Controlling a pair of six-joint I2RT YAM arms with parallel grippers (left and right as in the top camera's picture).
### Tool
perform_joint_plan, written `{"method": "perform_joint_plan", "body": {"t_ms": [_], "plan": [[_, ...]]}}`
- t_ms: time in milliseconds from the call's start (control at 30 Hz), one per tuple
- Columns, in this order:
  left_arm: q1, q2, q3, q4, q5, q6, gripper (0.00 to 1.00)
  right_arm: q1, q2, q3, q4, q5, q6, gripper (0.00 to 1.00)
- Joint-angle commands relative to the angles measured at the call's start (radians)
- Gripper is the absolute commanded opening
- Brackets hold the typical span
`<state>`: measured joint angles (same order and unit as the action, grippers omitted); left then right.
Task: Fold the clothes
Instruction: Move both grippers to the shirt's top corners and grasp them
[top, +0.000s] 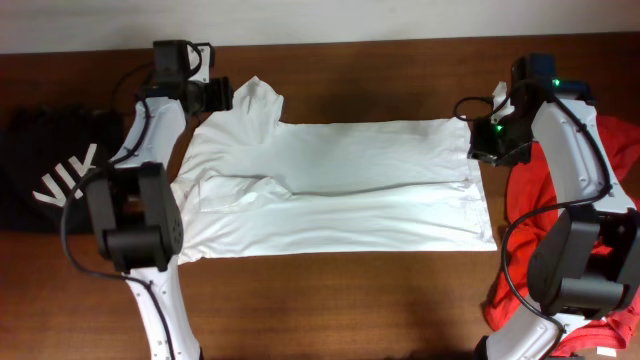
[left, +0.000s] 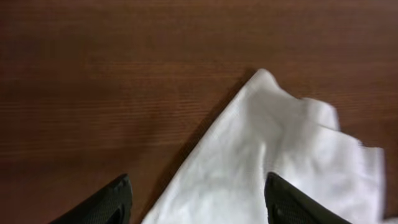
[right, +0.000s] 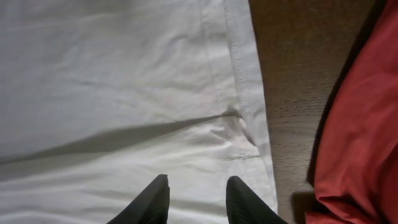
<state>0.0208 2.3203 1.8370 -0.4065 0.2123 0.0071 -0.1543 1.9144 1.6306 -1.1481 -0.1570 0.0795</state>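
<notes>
I will next grab the far corner of the stitched hem on the white T-shirt (top: 330, 190) with my right gripper. Then I will fold the T-shirt's far edge over its body.
The white T-shirt (top: 330, 190) lies spread across the table's middle, folded lengthwise, its hem to the right and a sleeve sticking up at the top left. No chest print shows. My left gripper (top: 222, 95) is open over that sleeve; in the left wrist view the sleeve tip (left: 273, 149) lies beyond the open fingers (left: 198, 199). My right gripper (top: 480, 150) is open at the hem's upper right corner; in the right wrist view its fingers (right: 196, 199) hover over the white cloth (right: 124, 93) near the stitched hem.
A black garment with white letters (top: 50, 170) lies at the left edge. A red-orange T-shirt (top: 600, 230) is heaped at the right edge, also in the right wrist view (right: 360, 124). Bare wooden table (top: 330, 300) shows in front.
</notes>
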Motion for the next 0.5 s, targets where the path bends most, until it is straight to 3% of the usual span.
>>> {"method": "perform_joint_plan", "body": {"t_ms": [0,167,233,333,367,400,467], "plan": [[-0.021,0.074,0.025,0.030,0.010,0.024,0.67,-0.003,-0.006,0.008,-0.001,-0.017,0.007,0.35],[-0.035,0.121,0.025,0.024,0.013,0.024,0.67,-0.003,-0.006,0.008,-0.001,-0.016,0.007,0.34],[-0.041,0.132,0.024,0.018,0.013,0.024,0.59,-0.003,-0.006,0.008,-0.001,-0.016,0.007,0.34],[-0.042,0.134,0.024,0.008,0.009,0.024,0.32,-0.003,-0.006,0.008,0.003,-0.016,0.007,0.34],[-0.042,0.133,0.025,0.005,0.009,0.024,0.13,-0.003,-0.006,0.008,0.008,-0.016,0.007,0.35],[-0.039,0.133,0.025,0.003,0.009,0.024,0.03,-0.003,-0.006,0.008,0.013,-0.016,0.006,0.37],[-0.035,0.131,0.034,-0.021,0.009,0.023,0.00,-0.003,-0.006,0.008,0.038,-0.016,0.006,0.46]]}}
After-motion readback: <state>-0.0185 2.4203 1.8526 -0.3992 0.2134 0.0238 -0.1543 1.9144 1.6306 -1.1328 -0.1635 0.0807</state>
